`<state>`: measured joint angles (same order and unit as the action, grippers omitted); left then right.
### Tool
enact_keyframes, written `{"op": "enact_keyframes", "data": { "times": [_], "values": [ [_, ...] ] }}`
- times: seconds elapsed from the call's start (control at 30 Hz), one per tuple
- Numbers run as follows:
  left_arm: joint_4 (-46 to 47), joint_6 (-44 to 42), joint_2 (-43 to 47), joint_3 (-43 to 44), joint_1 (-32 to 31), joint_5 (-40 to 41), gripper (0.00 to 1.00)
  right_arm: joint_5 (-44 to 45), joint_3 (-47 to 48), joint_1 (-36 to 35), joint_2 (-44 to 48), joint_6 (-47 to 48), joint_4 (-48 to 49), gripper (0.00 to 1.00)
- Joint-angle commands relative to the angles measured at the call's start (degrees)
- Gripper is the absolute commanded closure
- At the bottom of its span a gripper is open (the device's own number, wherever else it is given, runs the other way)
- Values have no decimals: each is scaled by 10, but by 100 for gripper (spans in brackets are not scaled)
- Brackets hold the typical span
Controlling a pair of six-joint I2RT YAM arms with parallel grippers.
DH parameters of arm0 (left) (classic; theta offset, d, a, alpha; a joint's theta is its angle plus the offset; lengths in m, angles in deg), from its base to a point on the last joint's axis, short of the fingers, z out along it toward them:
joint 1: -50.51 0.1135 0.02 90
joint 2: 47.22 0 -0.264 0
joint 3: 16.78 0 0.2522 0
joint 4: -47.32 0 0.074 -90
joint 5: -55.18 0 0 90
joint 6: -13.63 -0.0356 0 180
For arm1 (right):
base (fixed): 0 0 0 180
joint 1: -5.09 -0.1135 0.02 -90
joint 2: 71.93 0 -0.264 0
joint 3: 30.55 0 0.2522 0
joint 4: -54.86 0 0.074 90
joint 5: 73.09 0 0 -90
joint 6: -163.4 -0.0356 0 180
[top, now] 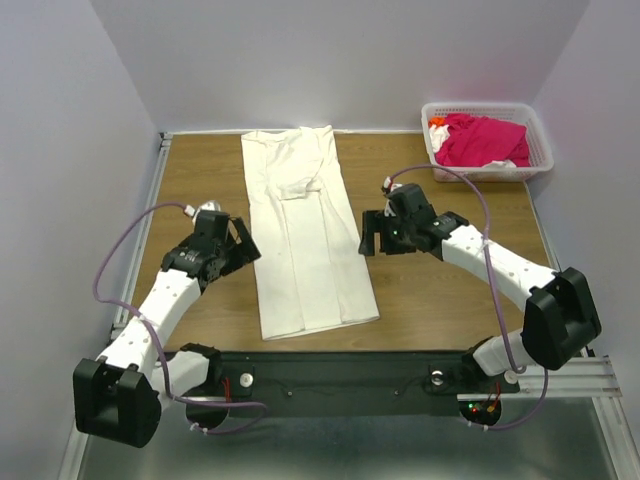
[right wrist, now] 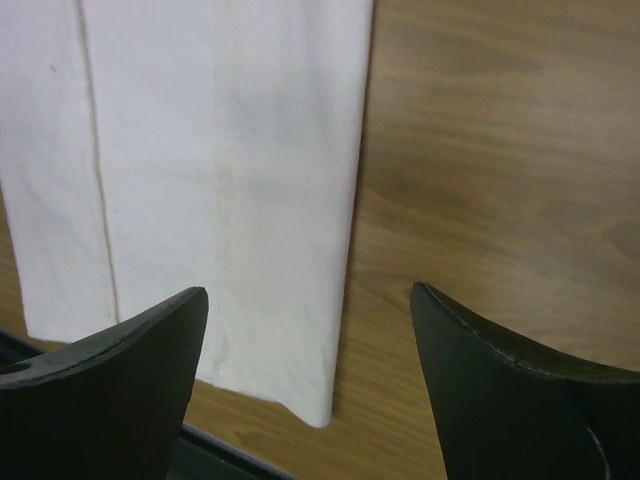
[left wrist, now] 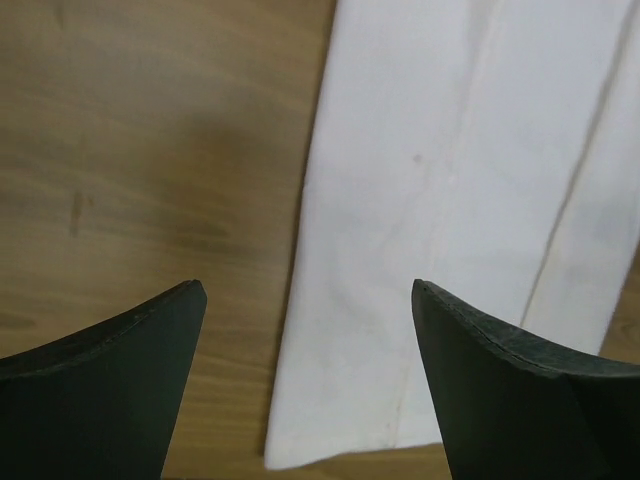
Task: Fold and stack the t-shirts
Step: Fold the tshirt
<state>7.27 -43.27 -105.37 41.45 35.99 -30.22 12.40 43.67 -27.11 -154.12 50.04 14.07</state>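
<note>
My left gripper takes hold of the off-white t-shirt's near corner (top: 267,333) (left wrist: 277,453) next, opposite my right gripper's corner, to fold the t-shirt's near end evenly.
An off-white t-shirt (top: 303,230) lies flat down the middle of the wooden table, folded lengthwise into a long strip, its sides turned in. My left gripper (top: 243,243) hangs open just off the strip's left edge, nothing between its fingers; the same cloth (left wrist: 450,200) shows under its wrist camera. My right gripper (top: 375,240) hangs open at the strip's right edge, also empty, beside the middle of its length (right wrist: 240,200). A magenta-pink t-shirt (top: 482,140) lies crumpled in the basket at the back right.
The white lattice basket (top: 541,150) stands at the back right corner, with a bit of orange and white cloth in it too. A black rail (top: 330,375) runs along the near table edge. Grey walls close in the left, back and right sides.
</note>
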Motion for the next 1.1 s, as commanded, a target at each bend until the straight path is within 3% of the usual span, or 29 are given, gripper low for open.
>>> {"op": "enact_keyframes", "data": {
  "times": [0.0, 0.2, 0.23, 0.4, 0.53, 0.6, 0.7, 1.07],
  "values": [
    [-76, 57, 11, -39, -4, -26, 6, -66, -55, 3, 22, -34, -14, 16],
    [-119, 122, 6, -74, -62, -34, 13, -62, -98, -4, 23, -78, -31, 27],
    [-121, 134, 5, -80, -73, -35, 18, -59, -101, -7, 22, -81, -36, 28],
    [-134, 187, -32, -86, -158, -36, 19, -56, -120, -26, 5, -104, -50, 31],
    [-148, 213, -64, -76, -198, -22, 25, -52, -131, -45, -9, -115, -54, 32],
    [-152, 219, -78, -72, -207, -18, 33, -53, -134, -48, -14, -118, -54, 32],
    [-156, 221, -101, -64, -216, -15, 37, -52, -137, -56, -19, -121, -55, 32],
    [-170, 218, -166, -47, -243, -20, 37, -64, -125, -75, -61, -117, -57, 32]
  ]
}}
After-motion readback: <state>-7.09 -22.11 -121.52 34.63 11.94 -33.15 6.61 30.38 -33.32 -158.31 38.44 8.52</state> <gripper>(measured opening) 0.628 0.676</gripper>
